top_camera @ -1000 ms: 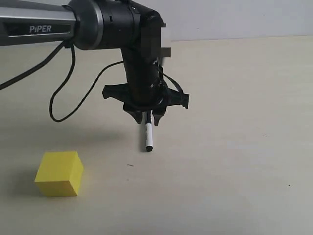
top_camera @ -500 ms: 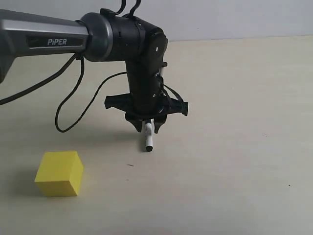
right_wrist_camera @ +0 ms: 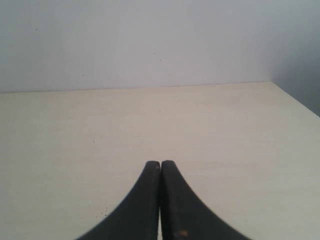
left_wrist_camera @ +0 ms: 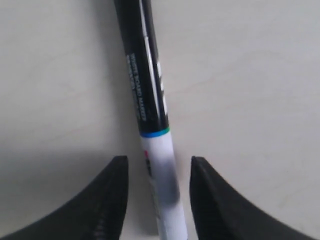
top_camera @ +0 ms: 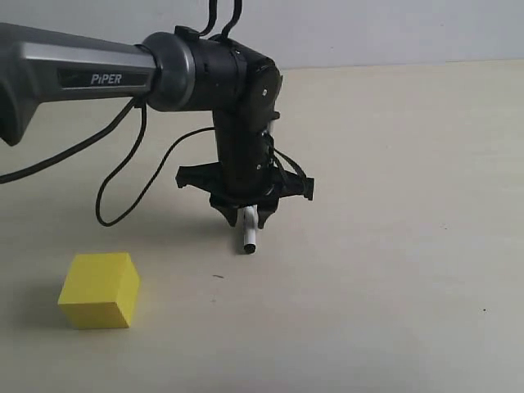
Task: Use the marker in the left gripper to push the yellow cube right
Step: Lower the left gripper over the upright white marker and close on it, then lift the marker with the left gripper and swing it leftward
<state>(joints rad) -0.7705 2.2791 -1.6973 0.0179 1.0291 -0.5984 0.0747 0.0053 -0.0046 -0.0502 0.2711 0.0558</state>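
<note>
I need to grab the marker next with my left gripper by its white body [left_wrist_camera: 165, 182], which leaves the marker's black end [left_wrist_camera: 142, 65] free to push the yellow cube.
The yellow cube [top_camera: 98, 289] rests on the table at the lower left. The marker [top_camera: 249, 237] lies flat on the table near the middle, black end toward the camera. My left gripper [top_camera: 246, 216] stands low over it, pointing down, open, one finger on each side. In the left wrist view the marker [left_wrist_camera: 150, 100] runs between the fingertips of the left gripper [left_wrist_camera: 157, 162] with a gap on both sides. The cube sits well to the left of this gripper, apart from it. My right gripper [right_wrist_camera: 160, 164] is shut on nothing and does not show in the exterior view.
The pale table [top_camera: 393, 246] stretches right and back to a grey wall [top_camera: 393, 29]. Black cables [top_camera: 123, 176] loop below the left arm [top_camera: 90, 74]. In the right wrist view the table's edge [right_wrist_camera: 295, 100] runs off at the right.
The left gripper has come down over the marker, which has stayed where it lay. The arm has shifted slightly down. The cube has not moved.
</note>
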